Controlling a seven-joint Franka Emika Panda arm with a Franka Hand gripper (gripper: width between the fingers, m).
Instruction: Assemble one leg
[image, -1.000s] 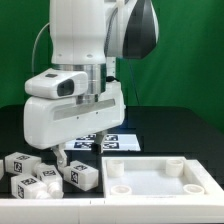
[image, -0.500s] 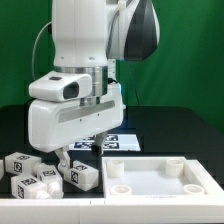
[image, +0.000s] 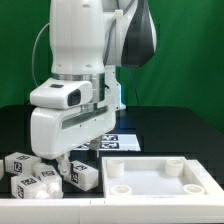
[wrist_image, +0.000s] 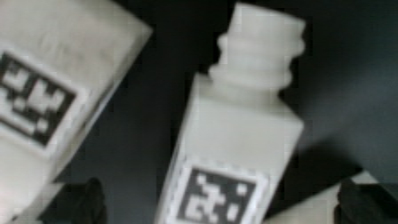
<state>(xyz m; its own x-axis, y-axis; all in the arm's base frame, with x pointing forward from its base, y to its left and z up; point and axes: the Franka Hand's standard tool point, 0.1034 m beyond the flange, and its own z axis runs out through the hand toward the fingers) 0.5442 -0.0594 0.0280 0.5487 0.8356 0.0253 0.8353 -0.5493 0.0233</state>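
My gripper is to reach the leg and grab its tagged body (image: 84, 177) (wrist_image: 221, 182). The leg's stepped peg then stays free for the white panel's corner hole.
Several white legs with black-and-white tags lie in a cluster at the exterior view's lower left, one of them (image: 82, 176) just below my gripper (image: 62, 160). In the wrist view one leg (wrist_image: 240, 120) lies lengthwise, its stepped peg end pointing away and a tag near my gripper (wrist_image: 222, 205). The dark fingertips (wrist_image: 80, 200) stand on either side of this leg with gaps showing, so the gripper is open and holds nothing. A second tagged leg (wrist_image: 63, 80) lies close beside it.
The large flat white panel (image: 155, 178) with round corner holes lies at the exterior view's lower right, close to the legs. The marker board (image: 118, 141) lies behind it on the black table. A green wall stands at the back.
The hand has come down toward the cluster of legs over the last second. The legs and the panel have not moved.
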